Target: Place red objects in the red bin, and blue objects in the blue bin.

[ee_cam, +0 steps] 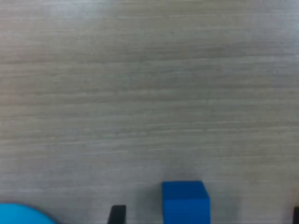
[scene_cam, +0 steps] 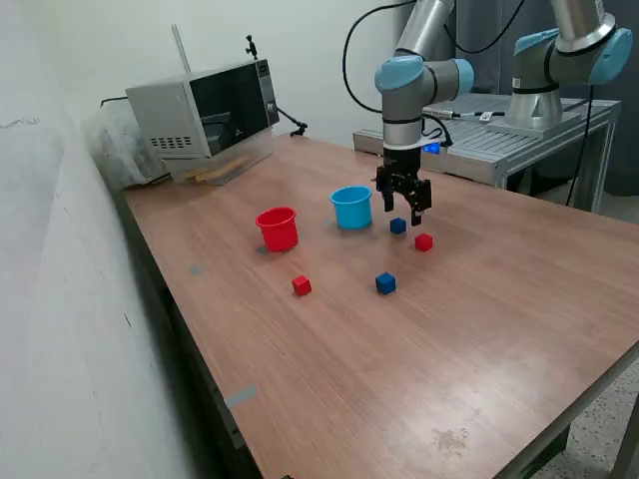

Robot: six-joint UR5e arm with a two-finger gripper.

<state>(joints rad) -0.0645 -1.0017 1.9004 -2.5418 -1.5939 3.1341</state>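
I should grip the dark blue cube's opposite sides next, for the blue bin (scene_cam: 350, 208).
My gripper (scene_cam: 403, 212) is open and empty, hanging just above a dark blue cube (scene_cam: 398, 227) beside the light blue cup (scene_cam: 351, 207). In the wrist view this cube (ee_cam: 185, 201) lies between my spread fingertips (ee_cam: 117, 213), closer to one of them, and the light blue cup's rim (ee_cam: 21, 214) shows at the corner. A red cube (scene_cam: 424, 241) lies close to that cube on the exterior view's right. A second blue cube (scene_cam: 385, 283) and a second red cube (scene_cam: 302, 285) lie nearer the camera. The red cup (scene_cam: 278, 229) stands upright to the left of the blue cup.
A microwave (scene_cam: 205, 107) stands at the table's back left corner. A second arm (scene_cam: 559, 60) is mounted on a metal bench behind the table at the right. A wall runs along the exterior view's left.
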